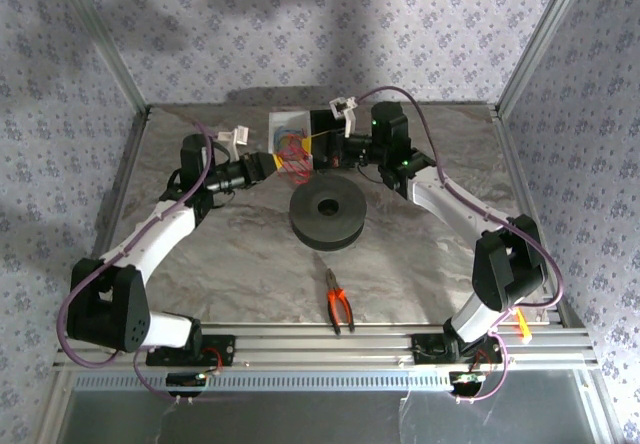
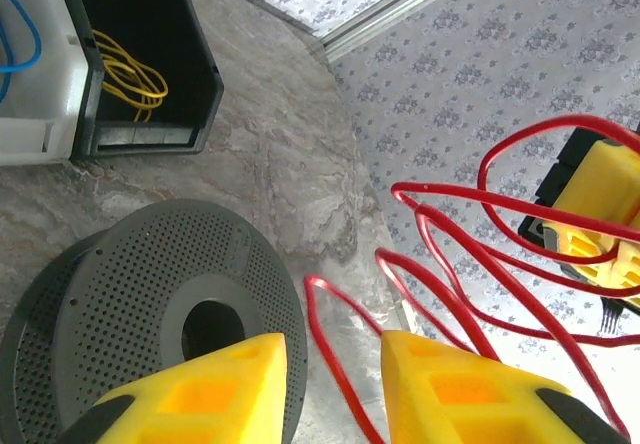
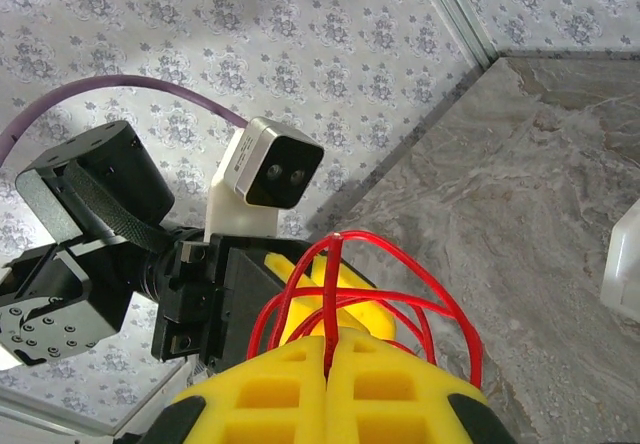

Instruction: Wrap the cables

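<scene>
Next, my left gripper pinches the red wire's single loose strand, away from the right gripper's end, to open the loops for wrapping.
The cables are one thin red wire hanging in loose loops between my two grippers, above the table's far middle. My right gripper is shut on the wire's end, which stands up from between the yellow pads. The red loops spread from there toward the left gripper's black body just beyond. My left gripper is open. One strand of the cable runs down through the gap without being pinched. In the top view the left gripper and the right gripper are almost tip to tip.
A dark grey perforated spool lies flat at mid-table, just below the left gripper. Orange-handled pliers lie near the front edge. A black bin with yellow wire and a white bin with blue wire stand at the back.
</scene>
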